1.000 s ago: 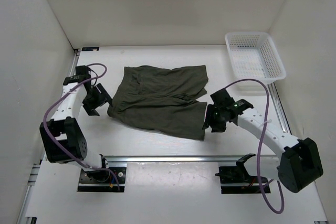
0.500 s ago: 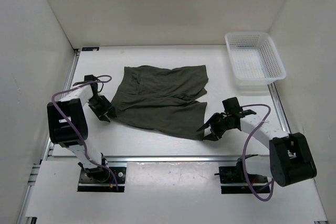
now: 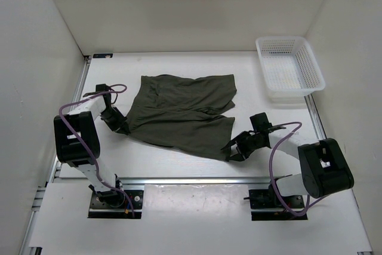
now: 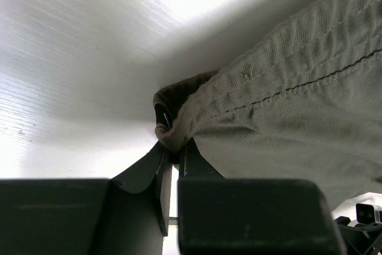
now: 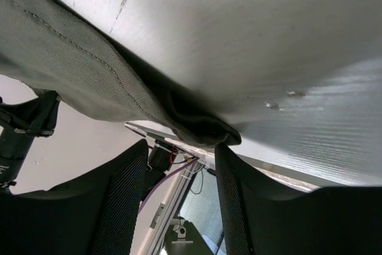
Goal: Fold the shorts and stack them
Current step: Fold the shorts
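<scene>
My right gripper should next pinch the shorts' near leg-hem corner (image 3: pixel 227 156) (image 5: pixel 203 134), which is opposite my left gripper's waistband corner. That will let me fold the legs together.
The dark olive shorts (image 3: pixel 179 111) lie spread flat on the white table, waistband at the left and legs toward the right. My left gripper (image 3: pixel 121 126) sits low at their near left corner. In the left wrist view its jaws (image 4: pixel 174 147) are shut on a bunched fold of the shorts (image 4: pixel 286 106) at the waistband. My right gripper (image 3: pixel 231 150) is at the near right corner. In the right wrist view it (image 5: pixel 179 153) stands open, with the corner of the shorts (image 5: pixel 71 70) at the tips of its spread fingers and not pinched.
A white plastic basket (image 3: pixel 289 70) stands at the back right of the table. White walls close in the left, back and right sides. A metal rail (image 3: pixel 197 180) with the arm bases runs along the near edge.
My left gripper has closed on the shorts' near left corner. My right gripper has dropped and edged left to the near right corner, still open.
</scene>
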Controlling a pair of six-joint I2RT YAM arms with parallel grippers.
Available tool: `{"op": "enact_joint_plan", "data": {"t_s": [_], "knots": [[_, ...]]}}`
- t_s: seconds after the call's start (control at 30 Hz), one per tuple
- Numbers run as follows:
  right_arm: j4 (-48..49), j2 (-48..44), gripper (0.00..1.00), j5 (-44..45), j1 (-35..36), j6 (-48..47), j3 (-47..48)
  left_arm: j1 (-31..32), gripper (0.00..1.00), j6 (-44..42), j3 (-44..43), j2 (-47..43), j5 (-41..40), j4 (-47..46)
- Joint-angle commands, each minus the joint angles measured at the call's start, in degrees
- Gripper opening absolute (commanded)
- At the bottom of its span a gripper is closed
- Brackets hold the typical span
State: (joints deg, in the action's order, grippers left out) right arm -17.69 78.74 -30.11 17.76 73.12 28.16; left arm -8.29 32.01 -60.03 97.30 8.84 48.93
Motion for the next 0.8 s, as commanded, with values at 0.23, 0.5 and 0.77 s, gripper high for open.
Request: {"op": "enact_joint_plan", "data": {"t_s": [0.23,0.5,0.77], "knots": [[0.7,4.9,0.54,0.7,1.5,0.7,1.4,-0.1,0.1,0.2,-1.6,-0.2,0.4,-1.0],[-10.5,2.2,0.0,12.3,-1.1,-6.6,12.5,-0.1,0.1,0.2,-4.1,-1.4,4.3,-0.3],[-20.4,-1.8,0.0,25.2,-5.8,-21.0,31.5,0.5,0.1,1.2,-12.1,-6.6,5.5,5.2]]}}
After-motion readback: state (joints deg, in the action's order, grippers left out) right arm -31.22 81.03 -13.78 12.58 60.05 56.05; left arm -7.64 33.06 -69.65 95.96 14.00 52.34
